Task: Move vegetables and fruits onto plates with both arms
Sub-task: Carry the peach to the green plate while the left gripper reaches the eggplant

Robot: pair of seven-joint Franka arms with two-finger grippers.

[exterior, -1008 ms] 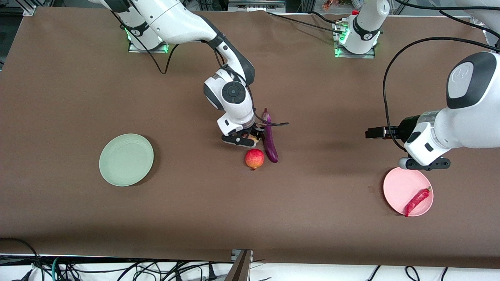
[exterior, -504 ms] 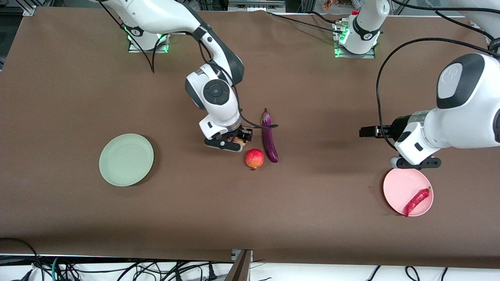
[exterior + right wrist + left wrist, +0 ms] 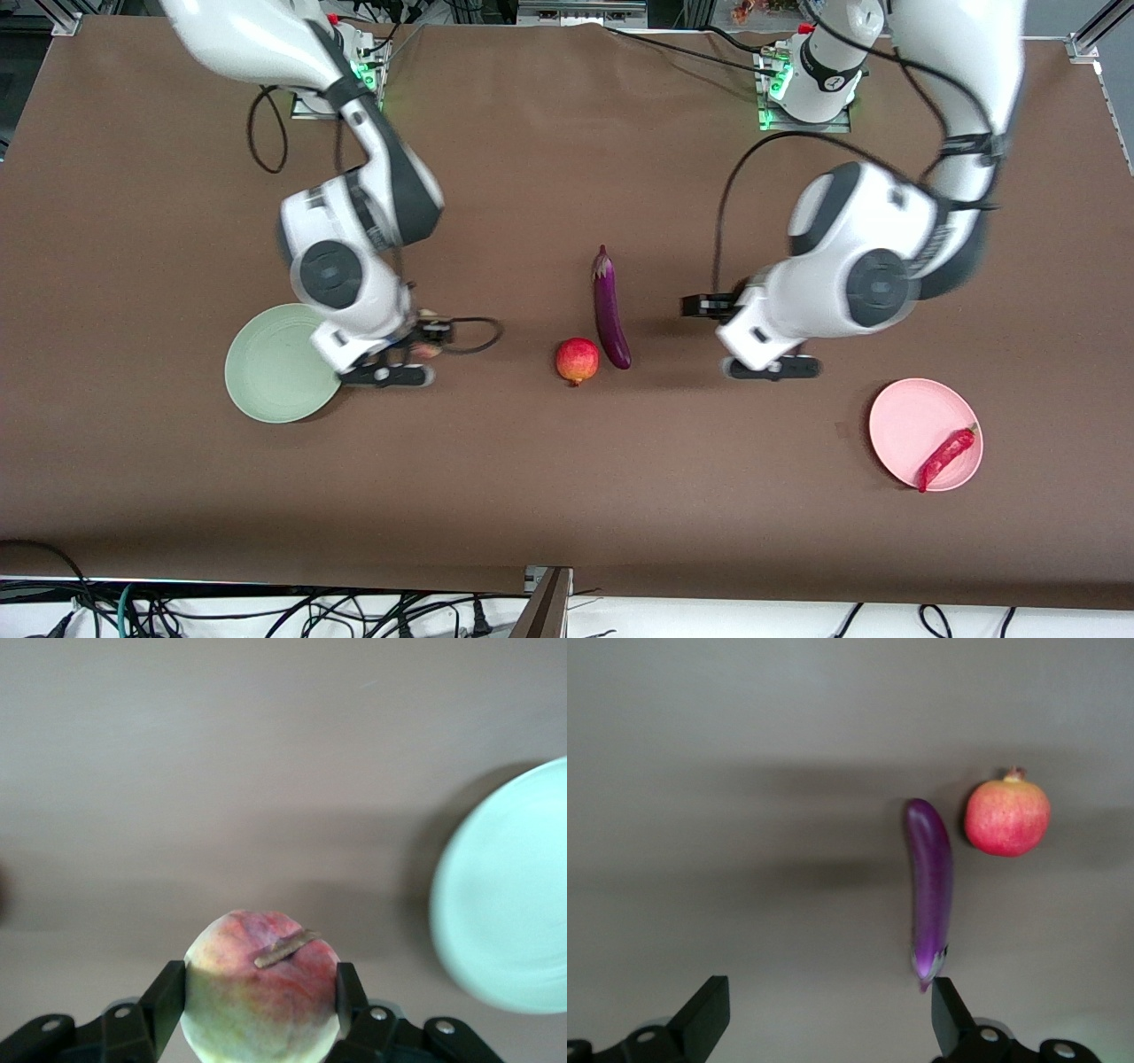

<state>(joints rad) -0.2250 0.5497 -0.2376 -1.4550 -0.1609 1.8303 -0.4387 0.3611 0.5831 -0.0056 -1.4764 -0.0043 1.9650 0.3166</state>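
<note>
My left gripper should grab the purple eggplant around its middle next, to move it to the pale pink plate (image 3: pixel 908 412).
My right gripper (image 3: pixel 390 374) is shut on the yellowish-pink peach (image 3: pixel 261 988) and holds it over the table just beside the pale green plate (image 3: pixel 270 377); the plate's rim also shows in the right wrist view (image 3: pixel 514 904). My left gripper (image 3: pixel 769 368) is open and empty (image 3: pixel 828 1014) over bare table between the purple eggplant (image 3: pixel 609 310) and the pale pink plate (image 3: pixel 908 412). The red chili pepper (image 3: pixel 946 454) lies on the pink plate. The red-orange fruit (image 3: pixel 577 360) sits beside the eggplant's tip; both show in the left wrist view, the eggplant (image 3: pixel 930 895) and the fruit (image 3: pixel 1007 813).
A black cable loop (image 3: pixel 478 332) hangs from my right wrist over the table. The arm bases (image 3: pixel 806 89) stand along the table edge farthest from the front camera. Loose cables lie past the table's near edge (image 3: pixel 266 611).
My right arm has carried the peach from beside the eggplant toward the green plate. My left arm has swung from over the pink plate toward the eggplant.
</note>
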